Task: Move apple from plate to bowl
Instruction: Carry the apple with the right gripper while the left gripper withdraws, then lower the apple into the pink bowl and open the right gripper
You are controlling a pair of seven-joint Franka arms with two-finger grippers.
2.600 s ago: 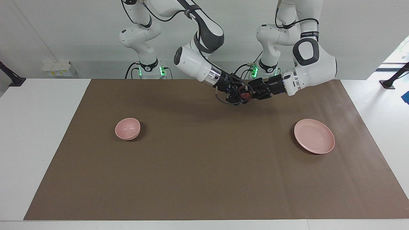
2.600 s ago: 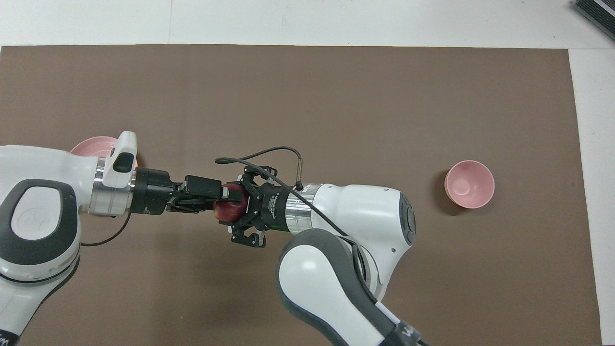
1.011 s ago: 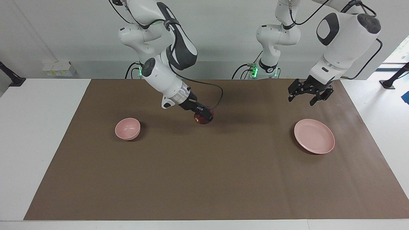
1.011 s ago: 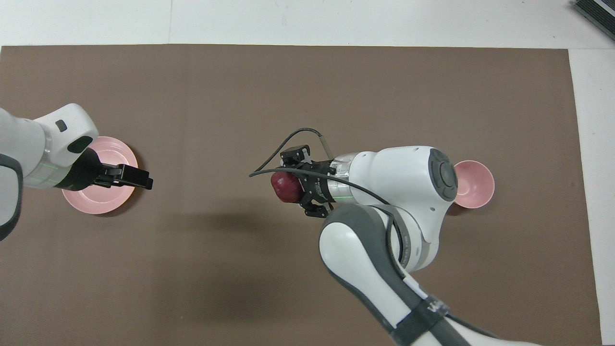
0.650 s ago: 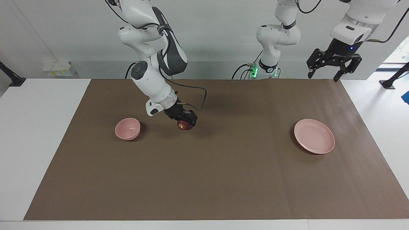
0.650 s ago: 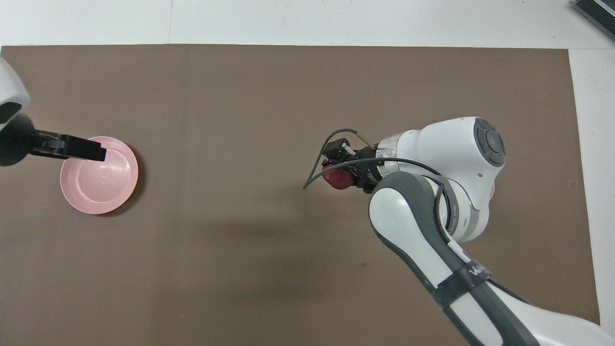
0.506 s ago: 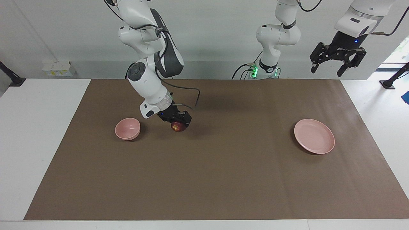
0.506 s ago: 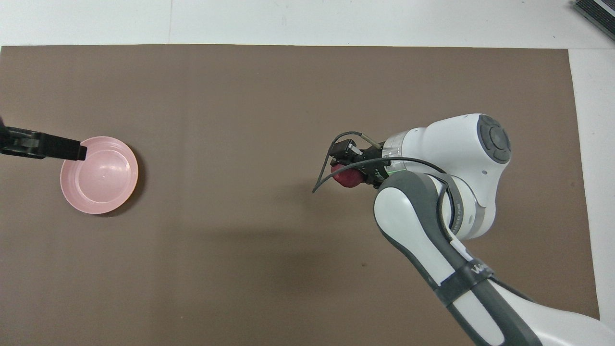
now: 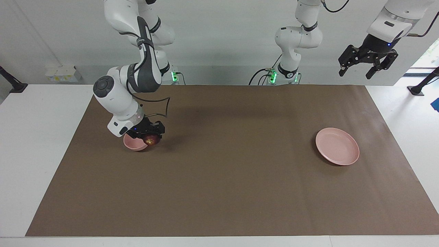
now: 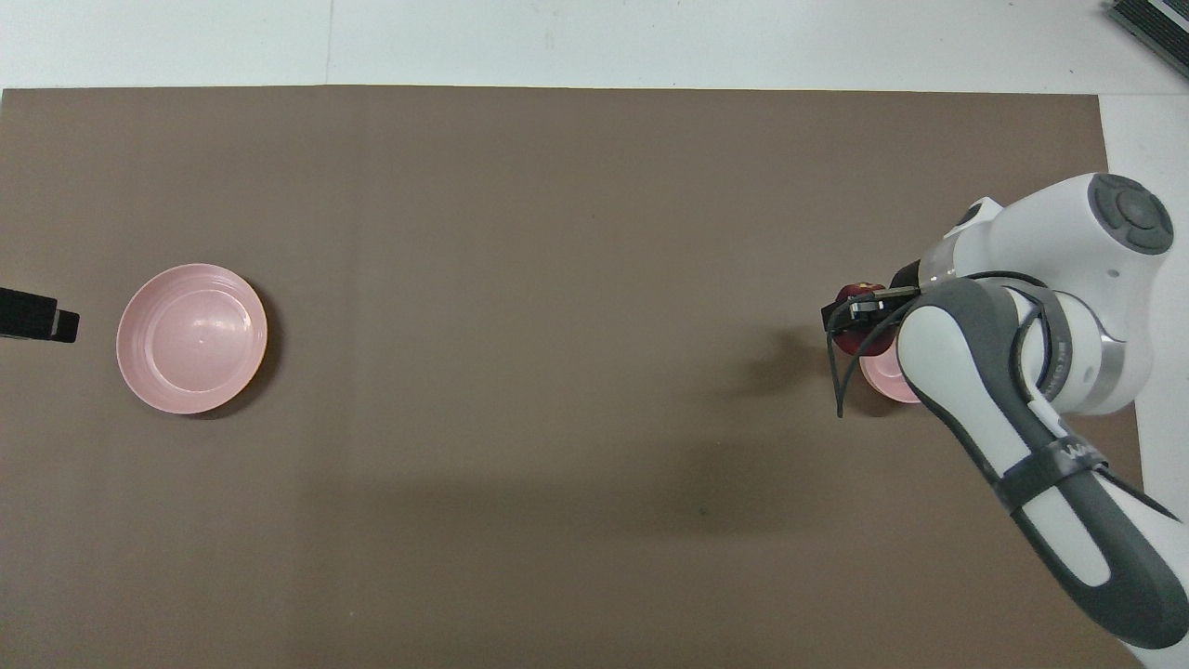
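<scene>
The apple hangs short of the pink bowl [image 9: 132,144] and would miss if my right gripper opened now, so the apple should move about 6 cm across, over the bowl, and about 4 cm down before the release.
My right gripper [image 9: 149,136] is shut on the dark red apple [image 9: 151,140] and holds it low over the rim of the small pink bowl [image 9: 132,144], on the bowl's side toward the left arm's end. In the overhead view the apple [image 10: 845,336] shows beside the right gripper [image 10: 859,314], and my arm hides most of the bowl [image 10: 884,381]. The wide pink plate [image 9: 337,151] lies bare toward the left arm's end of the table and also shows in the overhead view [image 10: 192,338]. My left gripper [image 9: 367,66] is open, raised high and waits.
A brown mat [image 9: 219,178] covers the white table [image 9: 37,144]. A black object [image 10: 1152,23] lies on the table off the mat's corner, at the right arm's end. Only the tip of the left gripper [image 10: 37,326] shows in the overhead view, beside the plate.
My right gripper took the apple from the left gripper and carried it across the mat to the bowl's rim. My left gripper let go, opened and rose away past the plate.
</scene>
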